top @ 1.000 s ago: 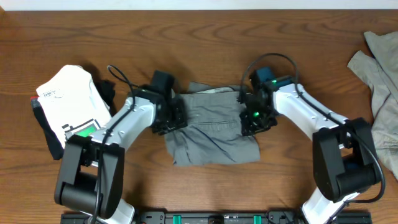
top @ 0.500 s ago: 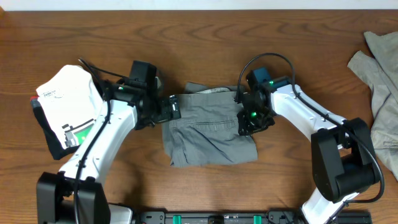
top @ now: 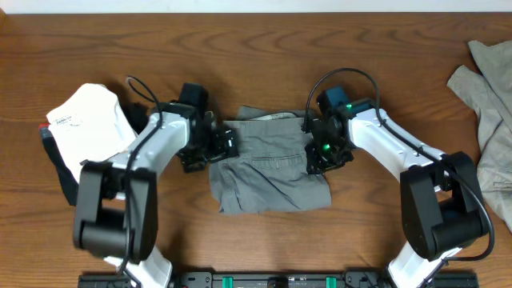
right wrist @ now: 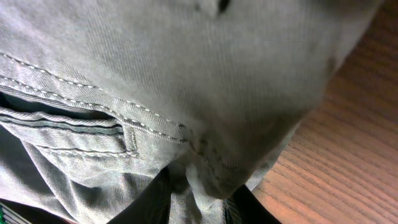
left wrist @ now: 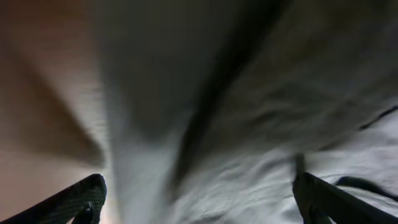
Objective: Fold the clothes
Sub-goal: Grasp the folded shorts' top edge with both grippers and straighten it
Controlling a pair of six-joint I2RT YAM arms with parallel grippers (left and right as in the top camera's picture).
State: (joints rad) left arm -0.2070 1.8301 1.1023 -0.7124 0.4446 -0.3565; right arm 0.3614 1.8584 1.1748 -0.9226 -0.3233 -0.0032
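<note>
The folded grey shorts need to be stacked on the white garment. My left gripper should grab them, layers together, by the shorts' edge opposite my right gripper.
The clothes in play are a pair of grey shorts [top: 268, 172], lying folded into a rough rectangle at the table's middle. My left gripper [top: 226, 146] is at the shorts' upper left edge, open wide. In the left wrist view blurred grey cloth [left wrist: 249, 124] fills most of the frame, with brown table at the left, and the left gripper [left wrist: 199, 208] has nothing pinched between its far-apart fingertips [left wrist: 84, 198]. My right gripper [top: 316, 158] is at the shorts' upper right edge. In the right wrist view it [right wrist: 202, 202] is shut on a fold of the stitched grey fabric [right wrist: 155, 74].
A white folded garment with a label [top: 88, 128] lies at the left on a dark item [top: 60, 172]. Another grey-khaki garment [top: 490, 88] is heaped at the right edge. A black rail [top: 264, 280] runs along the front edge.
My left gripper opened and let go of the shorts' left edge, rose, then came back down to that edge. The right arm has stayed put.
</note>
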